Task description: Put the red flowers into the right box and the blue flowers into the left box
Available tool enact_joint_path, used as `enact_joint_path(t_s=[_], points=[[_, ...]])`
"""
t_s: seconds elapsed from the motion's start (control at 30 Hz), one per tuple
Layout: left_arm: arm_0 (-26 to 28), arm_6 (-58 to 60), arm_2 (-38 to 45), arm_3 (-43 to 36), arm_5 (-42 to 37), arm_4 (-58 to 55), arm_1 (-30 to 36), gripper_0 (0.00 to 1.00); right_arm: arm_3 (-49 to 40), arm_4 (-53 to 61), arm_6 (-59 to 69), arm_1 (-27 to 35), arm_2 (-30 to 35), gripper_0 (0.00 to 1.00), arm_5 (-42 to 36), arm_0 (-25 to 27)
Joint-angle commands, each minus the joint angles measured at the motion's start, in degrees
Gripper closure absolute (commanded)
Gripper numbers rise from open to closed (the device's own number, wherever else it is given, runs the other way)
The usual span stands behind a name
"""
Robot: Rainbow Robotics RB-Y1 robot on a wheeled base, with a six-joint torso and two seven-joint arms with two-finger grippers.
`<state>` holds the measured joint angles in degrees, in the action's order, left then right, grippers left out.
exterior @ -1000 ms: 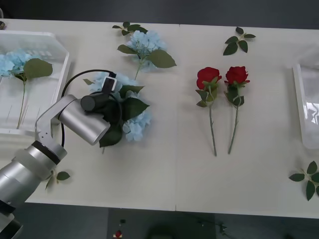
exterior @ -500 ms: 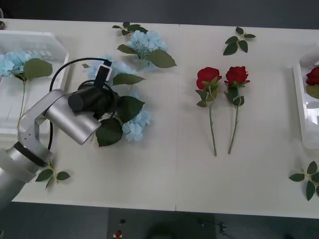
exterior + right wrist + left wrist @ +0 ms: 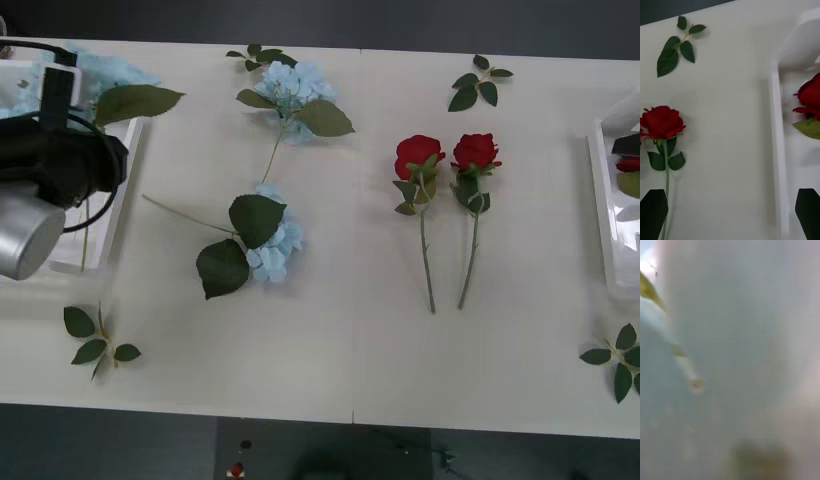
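My right gripper needs to grab the red flower next by the stem just under its bloom (image 3: pixel 477 176), because the flower's head has soft petals that spread wide.
My left gripper (image 3: pixel 70 140) hangs over the left box (image 3: pixel 118 215) at the far left, shut on a blue flower (image 3: pixel 100 70) whose large leaf juts past the box's rim. The left wrist view is a pale blur with a stem end (image 3: pixel 696 384). Two more blue flowers (image 3: pixel 290 85) (image 3: pixel 272 245) lie on the table. Two red flowers (image 3: pixel 418 155) (image 3: pixel 475 150) lie side by side right of centre. My right gripper (image 3: pixel 730 213) is open and holds nothing, straddling the rim of the right box (image 3: pixel 777 150). One red flower (image 3: pixel 810 95) lies inside that box; another (image 3: pixel 661 122) lies on the table beside it.
Loose green leaf sprigs lie at the back right (image 3: pixel 478 80), back centre (image 3: pixel 255 55), front left (image 3: pixel 100 335) and front right (image 3: pixel 620 360). The right box's rim (image 3: pixel 603 210) shows at the right edge. A seam runs down the middle of the white table.
My left arm has swung left from the table's middle to over the left box, lifting one blue flower with it. Another blue flower stays behind on the table.
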<state>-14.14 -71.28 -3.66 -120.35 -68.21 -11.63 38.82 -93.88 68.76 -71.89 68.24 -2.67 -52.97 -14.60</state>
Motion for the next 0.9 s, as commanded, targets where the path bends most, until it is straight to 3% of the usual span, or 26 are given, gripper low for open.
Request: enact_joint_path(t_s=[0.03,0.4,0.73,0.83,0.87,0.9], points=[[-1.07,-5.19,8.93,-1.90,-1.31,-3.57,2.31,1.00,-5.26,-6.54,5.01,-3.99,-0.85,0.00,-1.61,0.36],[-1.95,-8.70,17.55,12.16,3.17,-12.71,11.28,1.00,-3.33,-27.37,18.46,-12.34,-15.62,0.00,-1.08,-8.16],[-3.44,-20.31,20.89,29.04,13.98,-20.71,14.35,0.97,7.66,-32.99,20.48,-22.45,-18.16,0.00,-0.99,-14.93],[-3.88,-23.29,21.41,31.23,15.56,-23.17,14.35,0.32,11.61,-35.63,20.65,-24.29,-20.45,0.00,-0.90,-17.30],[-3.79,-24.35,21.59,31.32,15.65,-23.79,14.44,0.18,13.28,-36.24,20.74,-24.91,-21.42,0.00,-0.55,-18.36],[-3.79,-24.88,21.76,31.32,15.65,-24.14,14.35,0.12,14.69,-36.68,20.92,-25.43,-22.29,0.00,-0.20,-19.24]])
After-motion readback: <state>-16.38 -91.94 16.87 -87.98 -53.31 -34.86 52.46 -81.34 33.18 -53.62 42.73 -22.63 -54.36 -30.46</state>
